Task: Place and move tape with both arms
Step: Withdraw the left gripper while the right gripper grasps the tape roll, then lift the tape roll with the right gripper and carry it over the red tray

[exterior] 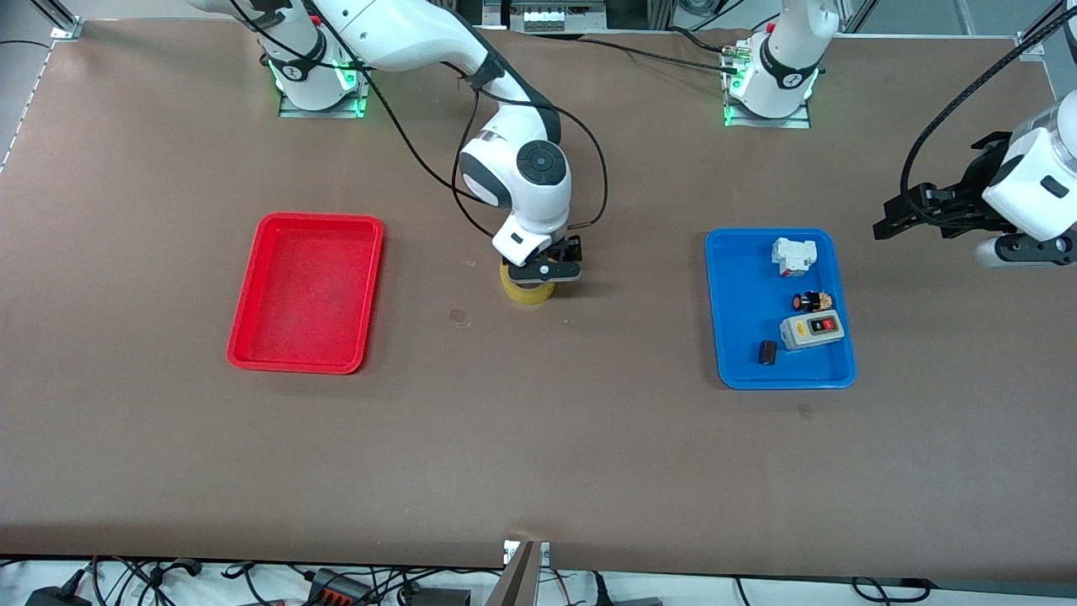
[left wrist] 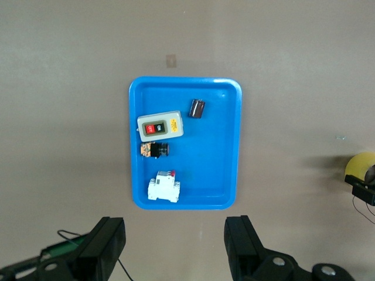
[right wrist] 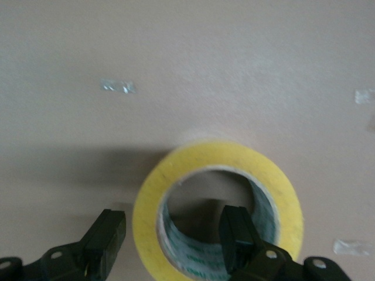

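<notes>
The tape is for the red tray, so my right gripper will next grab it by its ring side [right wrist: 153, 208].
The tape [exterior: 527, 291], a yellow ring with a wide open centre, lies flat on the brown table about midway between the two trays. My right gripper [exterior: 547, 271] is low over it and open. In the right wrist view the gripper [right wrist: 173, 225] straddles the tape's [right wrist: 218, 170] wall, with one finger [right wrist: 237, 228] inside the hole and the other outside, not clamped. My left gripper [exterior: 885, 225] waits open and empty in the air at the left arm's end of the table. In the left wrist view [left wrist: 174, 231] the tape [left wrist: 358, 165] shows at the edge.
A red tray [exterior: 244, 347] lies empty toward the right arm's end. A blue tray [exterior: 730, 353] toward the left arm's end holds a grey switch box [exterior: 811, 330], a white breaker [exterior: 793, 256], a small push-button part [exterior: 812, 301] and a dark cylinder [exterior: 766, 353].
</notes>
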### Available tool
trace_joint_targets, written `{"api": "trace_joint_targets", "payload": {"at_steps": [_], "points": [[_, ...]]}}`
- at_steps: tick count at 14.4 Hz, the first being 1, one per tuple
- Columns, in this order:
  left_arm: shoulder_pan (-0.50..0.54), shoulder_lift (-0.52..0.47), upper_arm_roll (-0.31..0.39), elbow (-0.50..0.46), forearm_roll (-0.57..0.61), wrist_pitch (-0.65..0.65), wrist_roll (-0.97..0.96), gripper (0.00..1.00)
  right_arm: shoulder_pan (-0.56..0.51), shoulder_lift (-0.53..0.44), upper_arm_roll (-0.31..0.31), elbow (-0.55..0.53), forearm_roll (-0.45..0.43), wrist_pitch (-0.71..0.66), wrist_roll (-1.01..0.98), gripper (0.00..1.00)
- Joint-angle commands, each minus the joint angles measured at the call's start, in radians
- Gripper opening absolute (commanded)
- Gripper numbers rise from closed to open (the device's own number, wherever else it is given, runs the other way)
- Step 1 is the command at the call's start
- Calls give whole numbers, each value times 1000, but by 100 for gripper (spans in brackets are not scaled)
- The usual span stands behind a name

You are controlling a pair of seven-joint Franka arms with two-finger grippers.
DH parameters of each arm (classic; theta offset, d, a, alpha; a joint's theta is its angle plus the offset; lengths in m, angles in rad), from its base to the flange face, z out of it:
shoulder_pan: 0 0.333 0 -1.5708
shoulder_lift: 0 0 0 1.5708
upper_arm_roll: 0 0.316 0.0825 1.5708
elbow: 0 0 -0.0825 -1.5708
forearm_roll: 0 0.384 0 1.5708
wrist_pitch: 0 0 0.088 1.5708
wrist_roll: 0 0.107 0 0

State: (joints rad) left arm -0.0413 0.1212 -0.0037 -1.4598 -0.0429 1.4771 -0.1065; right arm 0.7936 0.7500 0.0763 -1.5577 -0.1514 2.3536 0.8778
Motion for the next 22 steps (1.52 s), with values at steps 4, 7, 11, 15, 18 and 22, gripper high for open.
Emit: {"api": "trace_joint_targets", "payload": {"at_steps": [4, 7, 11, 15, 18, 22], "points": [[4, -21, 1, -25, -8, -14, 22, 100, 12, 42, -10, 21, -60, 36, 24, 44], [5, -21, -1, -27, -8, -14, 22, 100, 4, 32, -10, 22, -60, 36, 18, 4], [-2, -21, -2, -31, -8, -15, 21, 100, -23, -20, -12, 36, -57, 4, 14, 1], [-6, -21, -2, -31, -8, -15, 21, 100, -147, -164, -9, 21, -54, -164, -8, 1], [-6, -20, -2, -33, -8, -17, 21, 100, -236, -244, -4, 8, -47, -291, -42, 1], [-9, -17, -2, -31, -6, -17, 21, 100, -375, -365, -3, -126, 30, -321, -239, 0]]}}
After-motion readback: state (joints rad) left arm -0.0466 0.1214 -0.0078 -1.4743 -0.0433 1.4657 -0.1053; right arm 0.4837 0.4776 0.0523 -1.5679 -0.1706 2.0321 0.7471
